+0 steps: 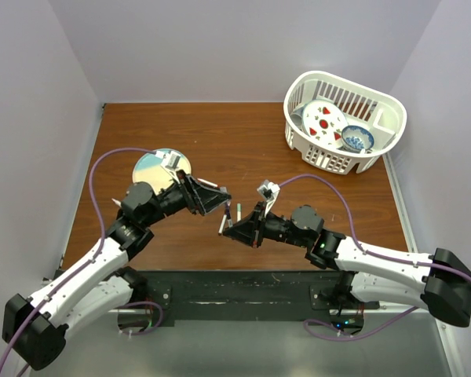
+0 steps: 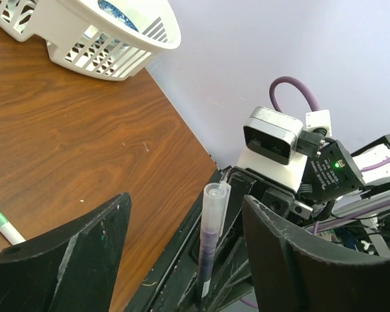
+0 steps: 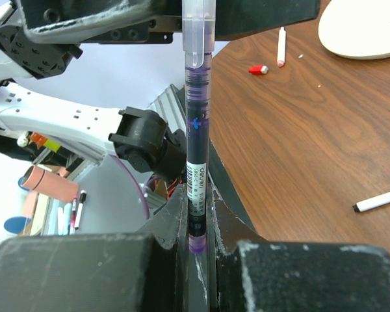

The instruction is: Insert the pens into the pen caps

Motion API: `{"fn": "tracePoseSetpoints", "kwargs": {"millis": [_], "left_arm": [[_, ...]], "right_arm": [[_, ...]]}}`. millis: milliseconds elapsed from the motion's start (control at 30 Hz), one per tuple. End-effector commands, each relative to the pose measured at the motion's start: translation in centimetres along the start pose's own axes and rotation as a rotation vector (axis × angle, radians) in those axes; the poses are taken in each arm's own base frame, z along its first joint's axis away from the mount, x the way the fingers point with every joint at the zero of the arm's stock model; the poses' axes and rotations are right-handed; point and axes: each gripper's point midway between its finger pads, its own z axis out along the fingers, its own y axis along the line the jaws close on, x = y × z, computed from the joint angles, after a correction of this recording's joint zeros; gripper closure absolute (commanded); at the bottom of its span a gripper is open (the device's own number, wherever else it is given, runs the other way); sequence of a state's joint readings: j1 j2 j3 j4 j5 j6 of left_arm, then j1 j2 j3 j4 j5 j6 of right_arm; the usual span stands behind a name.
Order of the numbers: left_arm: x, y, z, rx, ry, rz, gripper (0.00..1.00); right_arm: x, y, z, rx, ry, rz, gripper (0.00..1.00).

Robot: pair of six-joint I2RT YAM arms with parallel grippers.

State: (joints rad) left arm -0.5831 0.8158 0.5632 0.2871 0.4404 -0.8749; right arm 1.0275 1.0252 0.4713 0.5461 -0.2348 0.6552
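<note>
The robot should next grab the clear cap over the pen's top [image 1: 227,203] [image 2: 213,209] with its left gripper, so its right gripper can insert the pen.
My right gripper [image 3: 197,207] is shut on a dark purple pen [image 3: 196,140] and holds it upright by its lower end. A clear purple-tinted cap [image 3: 198,32] sits over the pen's top. In the left wrist view the same pen [image 2: 211,244] and its cap [image 2: 216,205] stand between the wide-apart fingers of my left gripper [image 2: 185,203], which is open and touches neither. In the top view the two grippers, left [image 1: 219,196] and right [image 1: 227,228], meet at the table's middle. A green-tipped pen [image 2: 4,224] lies on the table.
A red cap [image 3: 258,69], a pink-tipped pen [image 3: 281,44] and a black-tipped pen [image 3: 379,200] lie on the wood. A round plate [image 1: 162,166] sits at the left. A white basket [image 1: 344,122] with dishes stands at the back right.
</note>
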Motion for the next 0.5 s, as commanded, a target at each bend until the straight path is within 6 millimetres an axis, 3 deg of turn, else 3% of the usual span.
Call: {"fn": "tracePoseSetpoints", "kwargs": {"millis": [0,333,433,467], "left_arm": [[-2.45,-2.45,0.48,0.067,-0.055,0.058,0.3],[-2.44,-3.05,0.61,0.099,-0.041,0.08,0.41],[-2.12,-3.02,0.55,0.107,-0.03,0.077,0.53],[-2.19,-3.32,0.51,0.119,-0.032,0.082,0.62]], "right_arm": [[-0.91,1.46,0.02,-0.059,-0.028,-0.009,1.0],[-0.27,1.07,0.08,-0.051,-0.017,0.013,1.0],[-0.29,1.07,0.13,-0.051,-0.017,0.015,1.0],[-0.29,1.07,0.13,-0.051,-0.017,0.015,1.0]]}}
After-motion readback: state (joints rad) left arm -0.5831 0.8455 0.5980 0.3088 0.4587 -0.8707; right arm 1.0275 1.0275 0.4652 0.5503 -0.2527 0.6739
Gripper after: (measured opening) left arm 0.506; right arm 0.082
